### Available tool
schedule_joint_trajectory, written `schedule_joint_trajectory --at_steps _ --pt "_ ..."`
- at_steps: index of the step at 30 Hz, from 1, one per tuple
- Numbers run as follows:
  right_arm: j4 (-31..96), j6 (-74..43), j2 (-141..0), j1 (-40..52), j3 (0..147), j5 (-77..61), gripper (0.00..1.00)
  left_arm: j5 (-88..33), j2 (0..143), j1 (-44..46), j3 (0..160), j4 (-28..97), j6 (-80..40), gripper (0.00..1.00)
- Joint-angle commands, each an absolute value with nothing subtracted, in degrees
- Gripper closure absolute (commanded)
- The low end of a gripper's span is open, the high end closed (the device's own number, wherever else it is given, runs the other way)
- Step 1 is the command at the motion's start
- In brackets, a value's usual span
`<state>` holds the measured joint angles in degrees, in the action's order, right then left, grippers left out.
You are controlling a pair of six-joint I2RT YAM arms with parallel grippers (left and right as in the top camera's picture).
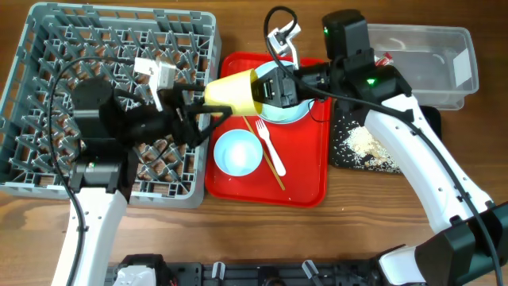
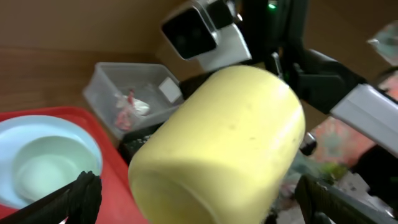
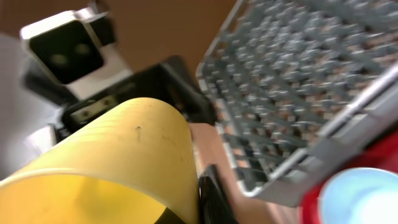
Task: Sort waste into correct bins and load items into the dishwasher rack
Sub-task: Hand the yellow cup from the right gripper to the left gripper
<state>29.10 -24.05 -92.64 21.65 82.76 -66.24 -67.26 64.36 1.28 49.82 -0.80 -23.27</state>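
Note:
My left gripper grabs the yellow cup by its base [image 1: 213, 95] next. The cup's rim stays free, so the cup loads opening down into the dishwasher rack [image 1: 119, 12].
My right gripper [image 1: 266, 89] is shut on the rim of the yellow cup [image 1: 232, 93] and holds it on its side in the air, above the gap between the grey dishwasher rack [image 1: 119, 12] and the red serving tray [image 1: 305, 183]. My left gripper [image 1: 208, 115] is open, with one finger on each side of the cup's base [image 2: 217, 143]. The cup fills the right wrist view [image 3: 112, 162], with my right gripper [image 3: 193, 205] at its rim. My left gripper [image 2: 202, 196] is spread wide. A pale blue-green bowl [image 1: 237, 151], white fork [image 1: 268, 144] and chopsticks [image 1: 276, 176] lie on the red tray.
A second pale bowl [image 1: 290, 113] sits under my right arm. The clear tub [image 1: 421, 48] at back right holds a red wrapper [image 1: 384, 59] and white tissue [image 2: 140, 107]. The black tray [image 1: 429, 119] holds rice scraps [image 1: 367, 143].

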Motion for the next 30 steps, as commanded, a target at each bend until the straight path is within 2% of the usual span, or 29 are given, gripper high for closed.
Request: schedule_joint_trajectory --at_steps 1,13,19,22,26,30 --pt "28.34 -26.04 -93.41 21.8 82.98 -74.28 0.96 -70.65 64.66 3.01 50.65 -2.33 -24.53 0.0" --pt "29.67 -26.17 -93.43 22.48 82.91 -74.83 0.96 -71.13 64.66 4.29 50.65 -10.15 -27.92 0.01" --pt "29.61 -26.65 -93.43 23.75 82.91 -74.78 0.96 -71.37 64.66 4.4 50.65 -10.11 -27.92 0.12" --pt "29.61 -27.0 -93.43 23.83 82.91 -74.61 0.96 -71.37 64.66 4.4 50.65 -10.11 -27.92 0.21" --pt "29.63 -27.0 -93.43 23.83 82.91 -74.61 0.95 -71.37 64.66 4.4 50.65 -10.11 -27.92 0.23" --pt "29.63 -27.07 -93.43 23.83 82.91 -74.61 0.95 -71.37 64.66 4.4 50.65 -10.11 -27.9 0.32"
